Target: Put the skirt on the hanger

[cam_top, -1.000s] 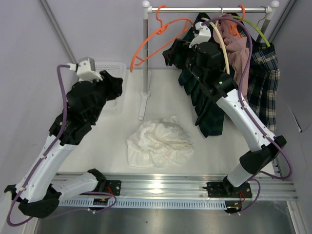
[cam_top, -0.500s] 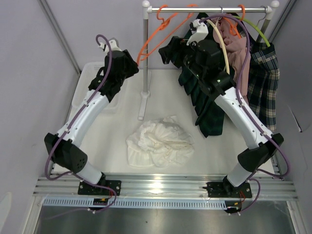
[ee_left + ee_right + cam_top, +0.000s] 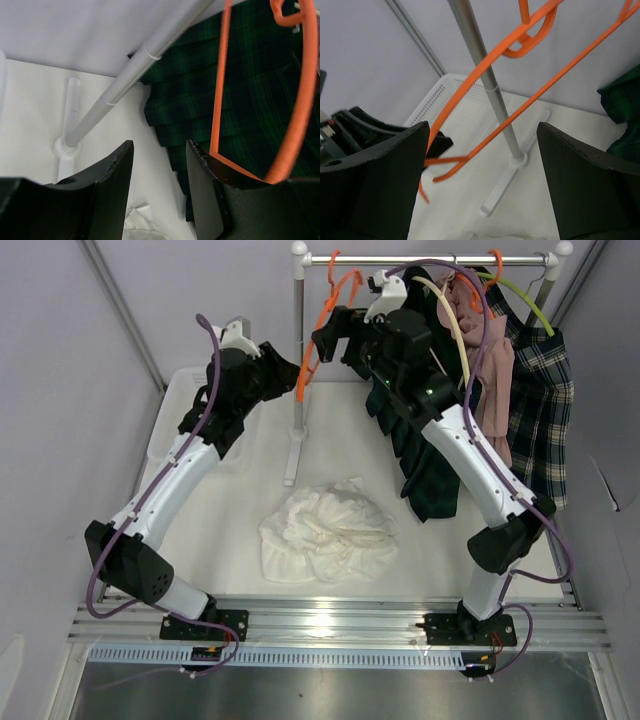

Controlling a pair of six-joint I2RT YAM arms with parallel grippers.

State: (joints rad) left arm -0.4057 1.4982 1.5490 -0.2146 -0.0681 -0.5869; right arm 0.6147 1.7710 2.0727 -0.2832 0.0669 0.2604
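My right gripper should next take the orange hanger by its near sloping arm (image 3: 309, 349) (image 3: 469, 82), so that its hook and far arm stay free for the skirt.
The white skirt (image 3: 325, 535) lies crumpled on the table in front of the rack; its edge shows in the left wrist view (image 3: 135, 226). The orange hanger (image 3: 318, 340) hangs from the rail at its left end. My left gripper (image 3: 284, 372) is open right beside the hanger's lower corner. In the left wrist view (image 3: 160, 146) the hanger (image 3: 219, 85) runs down just outside the right finger, not between the jaws. My right gripper (image 3: 336, 335) is wide open and empty just right of the hanger. In the right wrist view (image 3: 482, 129) the hanger (image 3: 485, 65) crosses ahead of it.
The rack's pole (image 3: 297, 350) stands behind the skirt, its foot (image 3: 292, 455) on the table. A dark green plaid skirt (image 3: 420, 460), a pink garment (image 3: 492, 355), another plaid garment (image 3: 545, 410) and more hangers hang right. A white basket (image 3: 172, 415) sits far left.
My left arm has come down from the left side and reached right to the hanger's lower corner. My right gripper moved left along the rail. The hanger now hangs steeper.
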